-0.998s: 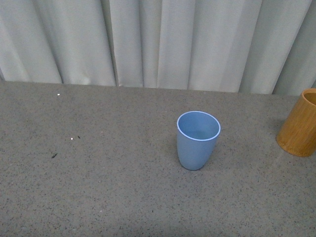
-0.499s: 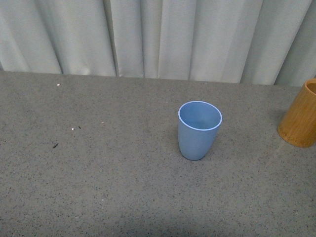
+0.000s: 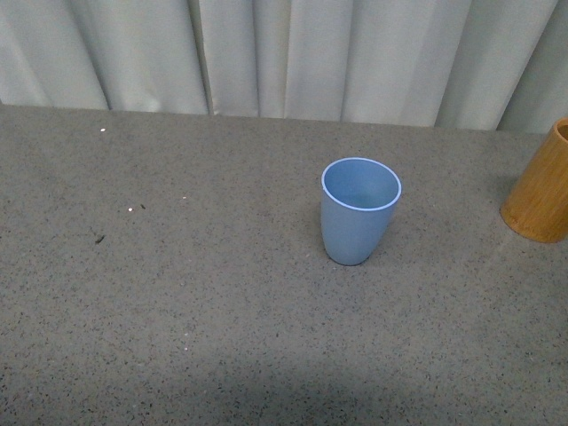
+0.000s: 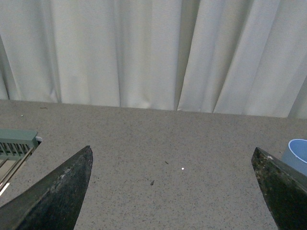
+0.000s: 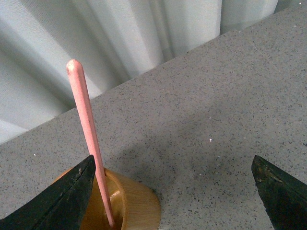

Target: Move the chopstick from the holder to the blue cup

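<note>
My right gripper should next move the chopstick from the holder to the blue cup, grabbing its rounded upper end (image 5: 78,79).
The light blue cup (image 3: 359,210) stands upright on the grey table, right of centre in the front view; its rim also shows at the edge of the left wrist view (image 4: 297,154). At the far right edge stands the orange-brown holder (image 3: 539,199), cut off by the frame. In the right wrist view one pink chopstick (image 5: 88,127) leans out of the holder (image 5: 129,205), close beside one finger (image 5: 62,197) of my right gripper (image 5: 172,165), which is open and holds nothing. My left gripper (image 4: 172,155) is open over bare table. Neither arm shows in the front view.
A white pleated curtain (image 3: 284,53) hangs along the table's far edge. A pale green ridged object (image 4: 17,143) lies on the table at the left edge of the left wrist view. Small specks (image 3: 98,238) dot the speckled grey tabletop (image 3: 195,293).
In the front view the cup, the holder and the table's far edge have shifted upward in the picture, and the holder is cut off more at the right edge.
</note>
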### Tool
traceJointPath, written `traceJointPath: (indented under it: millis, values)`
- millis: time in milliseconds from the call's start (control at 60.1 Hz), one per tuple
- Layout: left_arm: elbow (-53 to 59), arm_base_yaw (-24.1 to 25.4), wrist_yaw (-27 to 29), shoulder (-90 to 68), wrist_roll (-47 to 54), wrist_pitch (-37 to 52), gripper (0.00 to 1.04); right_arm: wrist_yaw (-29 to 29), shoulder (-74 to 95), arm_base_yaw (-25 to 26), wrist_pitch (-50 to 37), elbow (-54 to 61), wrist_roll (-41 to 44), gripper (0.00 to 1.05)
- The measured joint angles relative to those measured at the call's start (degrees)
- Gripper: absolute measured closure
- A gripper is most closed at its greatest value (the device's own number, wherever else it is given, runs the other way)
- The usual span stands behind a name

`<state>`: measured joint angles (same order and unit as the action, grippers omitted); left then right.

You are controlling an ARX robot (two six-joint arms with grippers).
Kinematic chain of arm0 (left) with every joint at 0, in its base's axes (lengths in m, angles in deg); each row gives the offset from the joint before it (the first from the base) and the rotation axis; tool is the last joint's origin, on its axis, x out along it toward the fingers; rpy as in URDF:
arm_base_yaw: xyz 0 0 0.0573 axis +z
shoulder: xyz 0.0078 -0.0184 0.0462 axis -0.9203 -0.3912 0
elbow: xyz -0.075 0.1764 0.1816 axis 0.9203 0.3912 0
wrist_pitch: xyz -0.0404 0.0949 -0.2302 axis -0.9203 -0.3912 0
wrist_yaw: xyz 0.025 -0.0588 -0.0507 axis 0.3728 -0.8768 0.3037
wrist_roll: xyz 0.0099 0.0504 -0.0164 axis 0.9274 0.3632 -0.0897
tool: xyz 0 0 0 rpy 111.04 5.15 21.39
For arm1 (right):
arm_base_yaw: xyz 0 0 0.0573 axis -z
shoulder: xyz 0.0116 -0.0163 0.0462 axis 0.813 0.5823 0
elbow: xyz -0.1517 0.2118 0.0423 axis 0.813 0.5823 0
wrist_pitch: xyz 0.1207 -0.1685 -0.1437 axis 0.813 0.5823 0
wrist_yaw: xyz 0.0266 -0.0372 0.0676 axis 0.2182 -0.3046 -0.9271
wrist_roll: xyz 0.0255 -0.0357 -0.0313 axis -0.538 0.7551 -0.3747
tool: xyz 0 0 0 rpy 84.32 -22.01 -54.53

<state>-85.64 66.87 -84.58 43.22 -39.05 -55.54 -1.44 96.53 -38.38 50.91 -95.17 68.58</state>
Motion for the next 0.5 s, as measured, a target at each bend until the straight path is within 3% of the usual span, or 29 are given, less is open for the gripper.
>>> traceJointPath:
  millis: [499]
  values:
    - [0.0,0.0,0.0,0.0,0.0,0.0,0.07,0.3,8.5,-2.9,1.6,-10.6,1.5,0.09]
